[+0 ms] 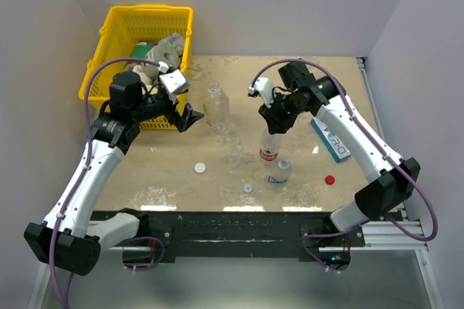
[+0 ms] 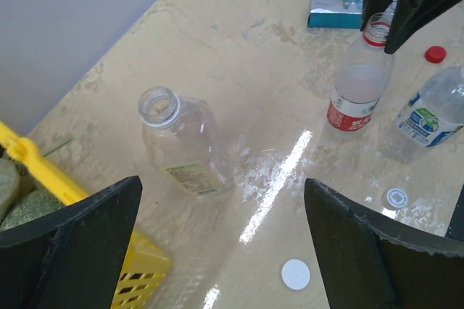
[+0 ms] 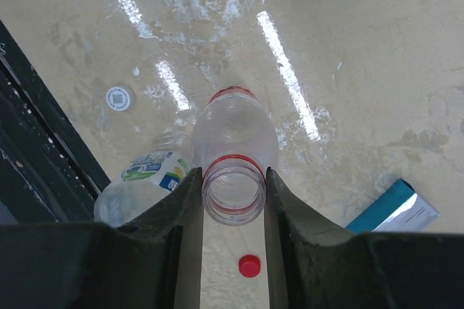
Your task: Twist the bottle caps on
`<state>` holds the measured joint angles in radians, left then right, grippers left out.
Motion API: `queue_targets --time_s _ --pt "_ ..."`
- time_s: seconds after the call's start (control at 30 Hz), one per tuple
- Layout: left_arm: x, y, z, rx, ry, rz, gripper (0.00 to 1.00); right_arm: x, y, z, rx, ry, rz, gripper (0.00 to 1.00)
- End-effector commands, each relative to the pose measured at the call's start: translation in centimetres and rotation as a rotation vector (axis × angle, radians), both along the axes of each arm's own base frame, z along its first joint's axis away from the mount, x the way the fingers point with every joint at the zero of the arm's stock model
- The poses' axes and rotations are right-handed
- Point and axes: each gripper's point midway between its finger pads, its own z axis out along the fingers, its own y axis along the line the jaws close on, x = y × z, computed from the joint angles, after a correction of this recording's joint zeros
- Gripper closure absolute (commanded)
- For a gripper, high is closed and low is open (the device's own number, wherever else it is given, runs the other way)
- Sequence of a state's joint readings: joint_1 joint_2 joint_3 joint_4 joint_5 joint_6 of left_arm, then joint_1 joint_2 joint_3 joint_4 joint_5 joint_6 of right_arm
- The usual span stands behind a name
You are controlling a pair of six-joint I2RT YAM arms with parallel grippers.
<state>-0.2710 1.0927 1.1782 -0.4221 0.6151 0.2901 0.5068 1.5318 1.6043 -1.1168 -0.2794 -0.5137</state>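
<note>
The bottle's open neck should stay free to screw on the cap, so my left gripper should next grab the red-labelled bottle around its labelled base end.
My right gripper (image 3: pixel 233 175) has its fingers around the open neck of the upright red-labelled bottle (image 3: pixel 236 132), which stands mid-table (image 1: pixel 269 146). The short blue-labelled bottle (image 1: pixel 280 172) stands just in front of it. The squarish bottle (image 1: pixel 215 106) stands capless further left and back. My left gripper (image 1: pixel 190 117) hangs open beside it, holding nothing. The squarish bottle (image 2: pixel 181 142) shows ahead of its fingers. On the table lie a white cap (image 1: pixel 200 167), a ringed pale cap (image 1: pixel 248 188) and a red cap (image 1: pixel 330 179).
A yellow basket (image 1: pixel 116 26) with crumpled items stands at the back left, close behind my left arm. A flat blue-and-white box (image 1: pixel 331 140) lies under my right forearm. The table's black front rail runs just in front of the caps.
</note>
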Motion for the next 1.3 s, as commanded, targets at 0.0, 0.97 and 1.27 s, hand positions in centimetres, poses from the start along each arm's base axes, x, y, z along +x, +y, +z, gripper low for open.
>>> queue_targets --time_s 0.0,0.97,1.27 --pt "-1.7 -3.0 0.7 -0.072 -0.051 -0.197 0.00 -0.3 1.5 5.6 0.121 -0.095 0.055 1.00" --pt "-6.6 -16.1 -5.3 -0.196 -0.083 -0.499 0.02 -6.0 7.2 17.1 0.643 -0.044 0.199 1.00" --pt "-6.5 -15.9 -5.8 -0.184 -0.081 -0.478 0.26 -5.4 7.0 16.0 0.617 -0.047 0.169 1.00"
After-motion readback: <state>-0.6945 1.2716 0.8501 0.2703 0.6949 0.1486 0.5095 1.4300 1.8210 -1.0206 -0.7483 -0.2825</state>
